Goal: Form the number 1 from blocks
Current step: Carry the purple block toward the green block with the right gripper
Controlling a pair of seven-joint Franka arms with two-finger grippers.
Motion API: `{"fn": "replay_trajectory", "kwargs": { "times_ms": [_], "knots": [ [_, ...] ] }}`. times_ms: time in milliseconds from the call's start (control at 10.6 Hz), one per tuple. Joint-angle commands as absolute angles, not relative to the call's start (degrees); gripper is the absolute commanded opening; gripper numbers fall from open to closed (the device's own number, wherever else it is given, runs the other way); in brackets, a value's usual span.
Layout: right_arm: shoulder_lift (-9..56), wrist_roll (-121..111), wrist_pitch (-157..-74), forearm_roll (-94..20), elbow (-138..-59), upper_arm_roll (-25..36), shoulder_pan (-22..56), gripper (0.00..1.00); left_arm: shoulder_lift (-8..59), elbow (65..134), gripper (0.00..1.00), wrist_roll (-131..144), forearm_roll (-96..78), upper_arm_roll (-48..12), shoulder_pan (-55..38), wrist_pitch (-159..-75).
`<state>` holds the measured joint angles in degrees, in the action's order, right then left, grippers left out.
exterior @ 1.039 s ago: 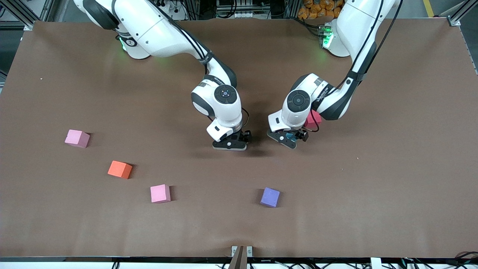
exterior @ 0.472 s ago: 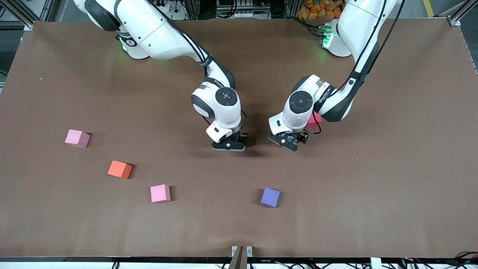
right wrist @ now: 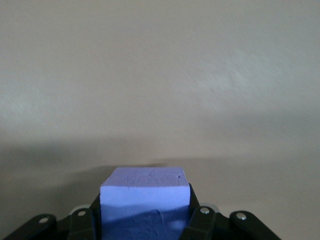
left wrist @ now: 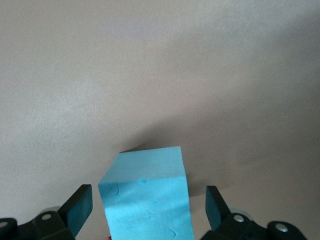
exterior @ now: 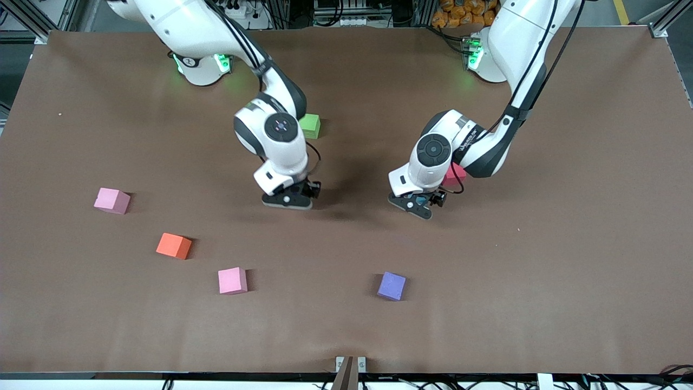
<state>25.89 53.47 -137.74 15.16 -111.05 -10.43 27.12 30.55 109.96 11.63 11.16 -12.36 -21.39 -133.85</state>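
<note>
I should close my left gripper now, and it would hold the light blue block: the gripper's fingers are low on either side of the block.
My right gripper [exterior: 287, 201] [right wrist: 145, 215] is shut on a purple block [right wrist: 145, 197], low over the middle of the table; the hand hides that block in the front view. My left gripper [exterior: 418, 207] [left wrist: 147, 207] is open around a light blue block [left wrist: 147, 200], with a gap at each finger. A red block [exterior: 456, 174] peeks out from under the left arm's wrist. A green block [exterior: 310, 125] lies near the right arm's elbow. Nearer the front camera lie a second purple block [exterior: 391, 286], two pink blocks [exterior: 233, 280] [exterior: 112, 200] and an orange block [exterior: 174, 246].
The brown table [exterior: 568, 244] has bare room toward the left arm's end. A small metal bracket [exterior: 350, 364] sits at the table's edge nearest the front camera.
The right gripper has shut on the purple block and carried it toward the right arm's end of the table, uncovering the green block. The left arm has hardly moved.
</note>
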Motion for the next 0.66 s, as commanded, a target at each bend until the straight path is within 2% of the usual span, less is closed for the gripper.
{"fn": "replay_trajectory", "kwargs": {
  "times_ms": [0, 94, 189, 283, 378, 567],
  "knots": [
    [17.9, 52.9, -139.1, 12.8, -121.3, -15.4, 23.2, 0.0, 31.3, 109.7, 0.98, 15.1, 12.0, -12.5, -20.7, -132.8],
    [15.2, 52.9, -140.4, 11.4, -125.1, -17.5, 21.8, 0.0, 31.4, 109.7, 0.39, 17.6, 11.6, -12.5, -20.7, -132.8],
    [13.4, 53.3, -142.2, 11.1, -128.6, -19.5, 20.7, 0.0, 31.7, 109.7, 0.06, 20.8, 11.6, -12.5, -20.9, -132.8],
    [12.9, 54.1, -142.5, 11.1, -130.2, -21.5, 20.1, 0.0, 32.1, 109.8, 0.0, 22.5, 11.6, -12.5, -21.4, -132.8],
    [13.1, 55.0, -142.7, 11.1, -131.2, -22.4, 20.1, 0.0, 32.1, 109.7, 0.0, 22.8, 11.6, -12.5, -21.4, -132.8],
    [13.2, 55.2, -148.5, 11.1, -135.7, -23.5, 20.1, 0.0, 31.8, 109.3, 0.0, 26.5, 11.6, -12.4, -21.4, -132.8]
  ]
}}
